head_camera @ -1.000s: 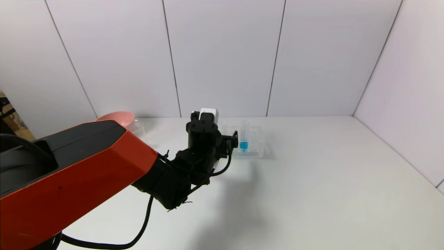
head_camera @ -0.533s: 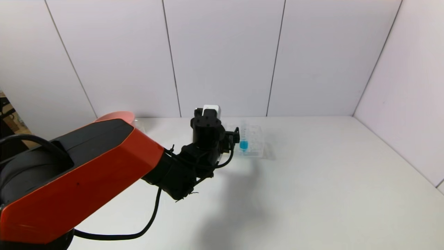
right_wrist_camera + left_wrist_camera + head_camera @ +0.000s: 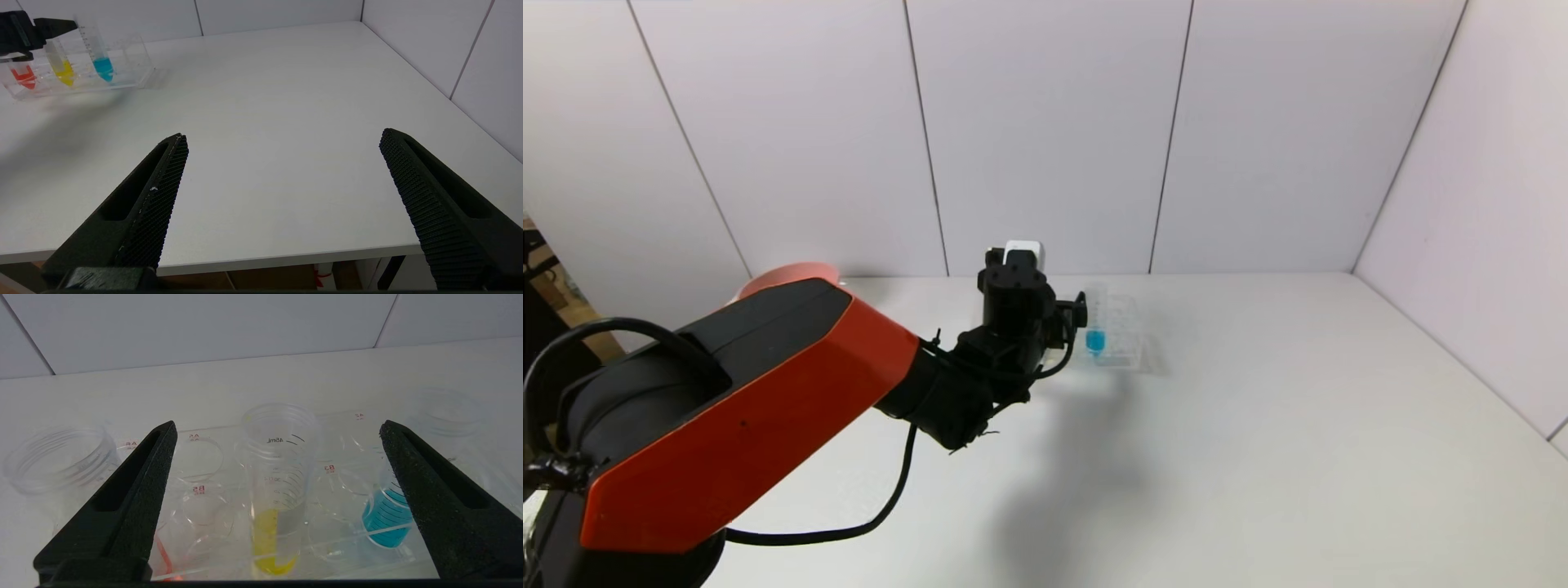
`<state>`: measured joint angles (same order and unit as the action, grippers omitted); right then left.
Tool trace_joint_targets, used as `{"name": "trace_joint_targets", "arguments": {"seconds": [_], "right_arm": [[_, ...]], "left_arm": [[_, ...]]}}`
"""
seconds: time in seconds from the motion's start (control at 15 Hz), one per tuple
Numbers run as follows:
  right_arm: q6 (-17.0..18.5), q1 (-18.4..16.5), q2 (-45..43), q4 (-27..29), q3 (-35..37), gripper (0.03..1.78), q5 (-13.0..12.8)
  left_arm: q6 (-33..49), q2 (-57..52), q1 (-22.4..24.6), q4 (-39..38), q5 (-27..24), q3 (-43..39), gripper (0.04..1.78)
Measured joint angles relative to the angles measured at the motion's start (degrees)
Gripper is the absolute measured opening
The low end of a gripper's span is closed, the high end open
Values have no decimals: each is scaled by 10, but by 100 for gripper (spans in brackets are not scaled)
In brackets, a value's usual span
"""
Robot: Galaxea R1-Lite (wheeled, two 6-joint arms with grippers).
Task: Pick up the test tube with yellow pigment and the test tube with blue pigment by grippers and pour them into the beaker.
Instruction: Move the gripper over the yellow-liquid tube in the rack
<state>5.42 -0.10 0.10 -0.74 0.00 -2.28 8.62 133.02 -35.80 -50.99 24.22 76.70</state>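
Note:
The yellow tube's rim [image 3: 280, 422] stands small beyond my left gripper's fingers, so closing now would miss the tube. The left gripper should first move about 4 cm down and about 4 cm forward toward the tube, then close on it.
The test tube with yellow pigment [image 3: 278, 490] stands upright in the clear rack [image 3: 204, 490], a little beyond the jaws of my open left gripper [image 3: 278, 428], which do not touch it. The test tube with blue pigment [image 3: 388, 518] stands in the rack beside one jaw; in the head view it [image 3: 1096, 339] shows just right of the left gripper [image 3: 1078, 314]. My right gripper [image 3: 282, 139] is open and empty, low over the table's front edge, out of the head view. The right wrist view shows the yellow tube [image 3: 61, 69] and the blue tube [image 3: 101, 61] far off. The beaker is hidden.
A tube with red liquid [image 3: 163, 555] stands in the same rack on the yellow tube's other side. A pink bowl [image 3: 784, 273] sits at the back left behind my left arm. The rack [image 3: 1123, 347] stands near the back wall.
My left arm has reached forward, carrying its open gripper closer to the rack. The tubes and rack have not moved.

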Motion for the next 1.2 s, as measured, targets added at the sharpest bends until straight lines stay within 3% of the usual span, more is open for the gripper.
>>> {"name": "trace_joint_targets", "arguments": {"seconds": [1.2], "right_arm": [[0, 0, 0, 0, 0, 171, 0]], "left_arm": [[4, 68, 28, 51, 0, 90, 160]]}}
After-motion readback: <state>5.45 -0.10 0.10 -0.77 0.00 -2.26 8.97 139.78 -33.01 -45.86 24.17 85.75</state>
